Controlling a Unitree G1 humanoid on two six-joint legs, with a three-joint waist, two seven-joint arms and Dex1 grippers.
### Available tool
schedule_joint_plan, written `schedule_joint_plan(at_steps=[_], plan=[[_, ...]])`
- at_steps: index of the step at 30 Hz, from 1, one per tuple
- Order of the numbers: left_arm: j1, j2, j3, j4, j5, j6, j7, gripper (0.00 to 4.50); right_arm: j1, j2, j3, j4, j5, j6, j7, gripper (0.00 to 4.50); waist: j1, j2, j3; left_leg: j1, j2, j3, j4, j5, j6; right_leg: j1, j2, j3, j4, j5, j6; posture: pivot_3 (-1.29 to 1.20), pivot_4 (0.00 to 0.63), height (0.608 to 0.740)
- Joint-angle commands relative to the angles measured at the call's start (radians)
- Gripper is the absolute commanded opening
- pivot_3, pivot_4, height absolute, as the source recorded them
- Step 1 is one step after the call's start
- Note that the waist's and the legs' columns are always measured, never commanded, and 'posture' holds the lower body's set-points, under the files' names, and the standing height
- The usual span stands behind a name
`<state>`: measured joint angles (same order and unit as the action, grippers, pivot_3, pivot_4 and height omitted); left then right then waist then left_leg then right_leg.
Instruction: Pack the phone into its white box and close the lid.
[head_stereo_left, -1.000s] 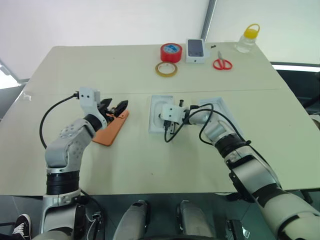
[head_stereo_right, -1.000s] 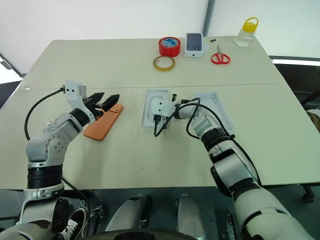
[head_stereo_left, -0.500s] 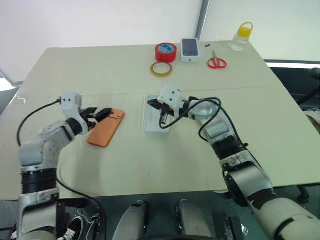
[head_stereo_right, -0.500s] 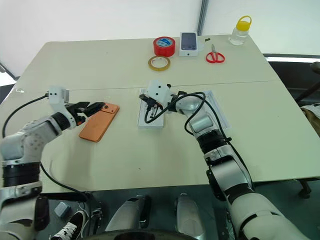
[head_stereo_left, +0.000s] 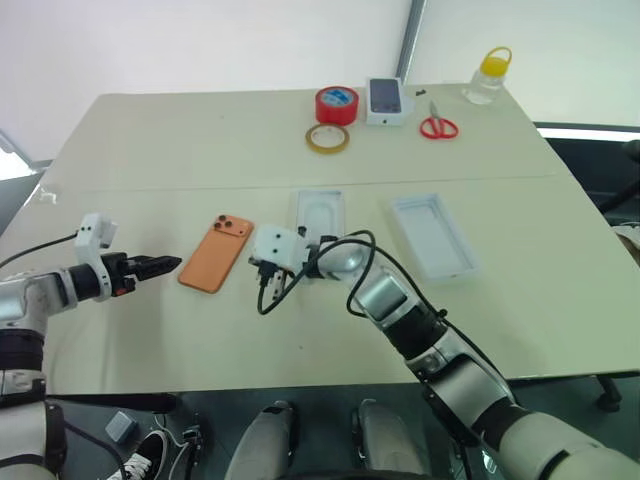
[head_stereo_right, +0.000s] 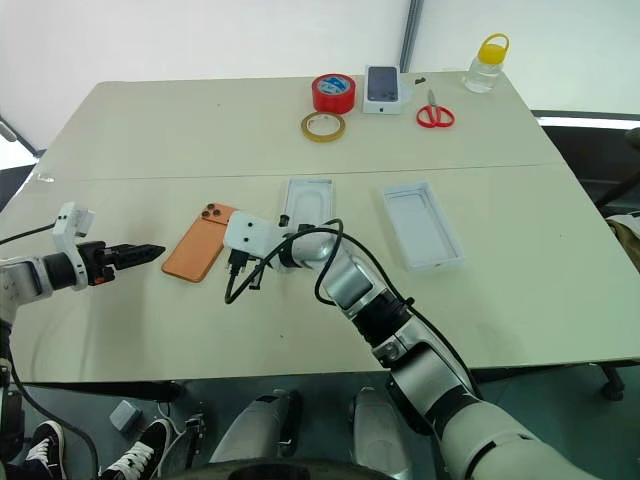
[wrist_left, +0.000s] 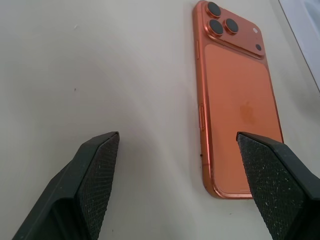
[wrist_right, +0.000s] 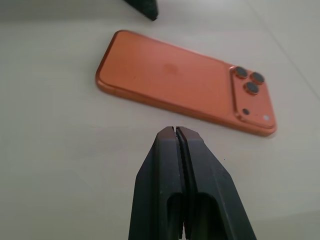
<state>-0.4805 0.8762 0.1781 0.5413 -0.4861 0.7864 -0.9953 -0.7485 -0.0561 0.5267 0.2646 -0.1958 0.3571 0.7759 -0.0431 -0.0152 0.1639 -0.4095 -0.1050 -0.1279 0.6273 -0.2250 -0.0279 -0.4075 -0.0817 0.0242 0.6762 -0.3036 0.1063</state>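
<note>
Next, my left gripper grips the phone by its long buttoned edge (head_stereo_left: 203, 251), to pack it into the phone's white box (head_stereo_left: 320, 212).
The orange phone (head_stereo_left: 216, 256) lies flat on the table, back up, its three lenses at the far end (wrist_left: 237, 110). My left gripper (head_stereo_left: 165, 264) is open, low over the table just left of the phone and apart from it. My right gripper (head_stereo_left: 262, 272) is shut and empty, pointing at the phone's right side from a short gap (wrist_right: 176, 131). A white tray with a rounded greyish recess (head_stereo_left: 320, 210) lies right of the phone, its near end behind my right wrist. A larger plain white tray (head_stereo_left: 433, 235) lies further right. Which one is the white box and which the lid I cannot tell.
Along the far edge of the table stand a red tape roll (head_stereo_left: 337, 104), a yellowish tape ring (head_stereo_left: 328, 138), a small white box with a phone picture (head_stereo_left: 389, 100), red scissors (head_stereo_left: 438, 126) and a yellow-capped bottle (head_stereo_left: 486, 78). A black cable (head_stereo_left: 270, 298) hangs from my right wrist.
My left gripper has drawn back to the left from over the phone. My right arm has swung left from over the recessed tray to beside the phone.
</note>
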Motion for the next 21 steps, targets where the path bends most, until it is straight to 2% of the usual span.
schedule_joint_plan(at_steps=[1, 6, 12, 18, 21], plan=[[-0.028, -0.043, -0.05, 0.046, 0.053, -0.044, -0.014, 3.94, -0.003, 0.016, 0.04, -0.046, -0.018, 0.025, 0.007, 0.05, 0.001, 0.0, 0.0, 0.0, 0.0, 0.0, 0.0, 0.0, 0.0, 0.0, 0.0, 0.0, 0.0, 0.0, 0.0, 0.0, 0.15, 0.74], [-0.065, -0.106, -0.1, 0.062, 0.078, -0.004, -0.052, 3.94, -0.02, 0.012, 0.047, -0.014, -0.048, 0.037, -0.031, 0.05, 0.006, 0.001, -0.001, 0.0, -0.001, 0.0, 0.001, 0.0, 0.0, 0.0, 0.0, 0.0, 0.001, 0.0, 0.0, 0.0, 0.15, 0.74], [-0.029, -0.133, -0.176, 0.004, 0.082, 0.084, -0.137, 3.94, -0.044, 0.006, 0.022, 0.026, -0.053, 0.03, -0.065, 0.05, 0.004, 0.005, -0.004, 0.0, -0.001, 0.0, 0.001, 0.0, 0.0, 0.001, -0.001, 0.0, 0.001, 0.0, 0.0, 0.0, 0.15, 0.74], [-0.02, -0.16, -0.143, -0.044, 0.042, 0.163, -0.143, 3.94, -0.065, 0.014, 0.042, 0.096, -0.083, -0.004, -0.104, 0.05, 0.003, 0.007, -0.006, 0.001, -0.001, 0.0, 0.001, -0.001, 0.001, 0.002, -0.001, 0.0, 0.0, 0.0, 0.0, 0.0, 0.15, 0.74], [-0.036, -0.165, -0.111, -0.008, 0.057, 0.142, -0.105, 3.94, -0.081, 0.043, 0.05, 0.136, -0.091, 0.002, -0.118, 0.05, 0.003, 0.008, -0.007, 0.001, -0.001, 0.0, 0.001, -0.001, 0.001, 0.002, -0.001, 0.0, 0.0, 0.0, 0.0, 0.0, 0.15, 0.74]])
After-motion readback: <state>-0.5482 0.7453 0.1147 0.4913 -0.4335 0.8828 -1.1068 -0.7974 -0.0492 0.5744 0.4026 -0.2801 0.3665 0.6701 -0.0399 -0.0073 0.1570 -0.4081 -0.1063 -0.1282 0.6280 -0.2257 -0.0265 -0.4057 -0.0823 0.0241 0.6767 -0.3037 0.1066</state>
